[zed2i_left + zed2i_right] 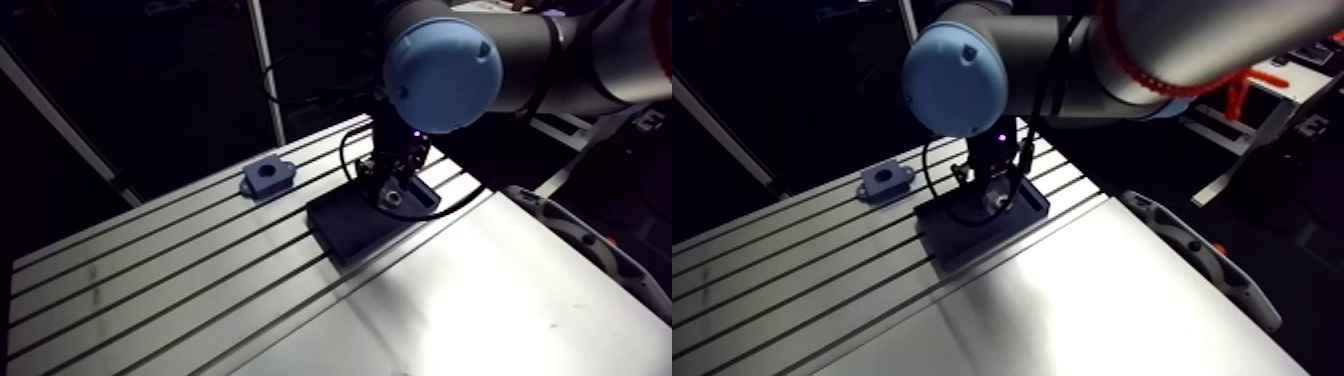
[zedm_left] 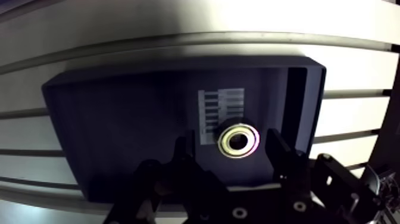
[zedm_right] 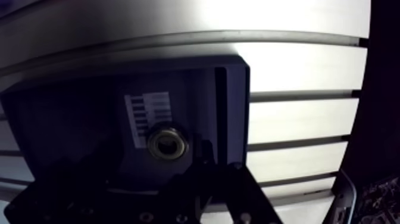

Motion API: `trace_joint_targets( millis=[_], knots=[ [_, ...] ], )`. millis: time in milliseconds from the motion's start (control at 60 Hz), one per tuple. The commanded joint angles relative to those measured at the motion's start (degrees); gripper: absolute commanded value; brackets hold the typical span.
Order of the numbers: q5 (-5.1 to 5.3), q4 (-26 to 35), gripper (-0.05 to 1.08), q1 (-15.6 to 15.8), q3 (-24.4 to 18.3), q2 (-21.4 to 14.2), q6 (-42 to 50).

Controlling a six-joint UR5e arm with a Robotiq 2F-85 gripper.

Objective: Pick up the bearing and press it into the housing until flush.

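Note:
My gripper will next press the bearing into the housing [image 1: 268, 176] until it is flush, and for that it will grab the bearing by its outer ring [image 1: 393, 198].
A small metal ring bearing [image 2: 238, 140] lies flat in a dark shallow tray [image 2: 119, 131], next to a white striped label [image 2: 219, 110]. In the wrist view my gripper [image 2: 230, 143] is open and hangs low over the tray. Its fingers [image 2: 183, 149] stand on either side of the bearing, with a gap on each side. In the arm view the gripper [image 1: 392, 190] sits over the tray's far end. The housing [image 1: 268, 176], a blue-grey block with a round bore, rests on the table beyond the tray, apart from it.
The slotted aluminium table [image 1: 150, 300] stretches toward the near left, and a smooth plate [image 1: 480, 300] covers its right part. A grey teach pendant with a red-orange button sits past the table's right edge. The tray's raised wall [image 2: 296, 101] stands beside the bearing.

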Motion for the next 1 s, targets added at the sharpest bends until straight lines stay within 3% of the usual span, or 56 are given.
trace_joint_targets(
  millis=[17, 1000],
  knots=[
    [0.05, -0.04, 0.32, -0.32, 0.11, 0.12, 0.06],
    [-0.03, -0.27, 0.44, -0.43, 1.07, 0.04, 0.16]
  ],
)
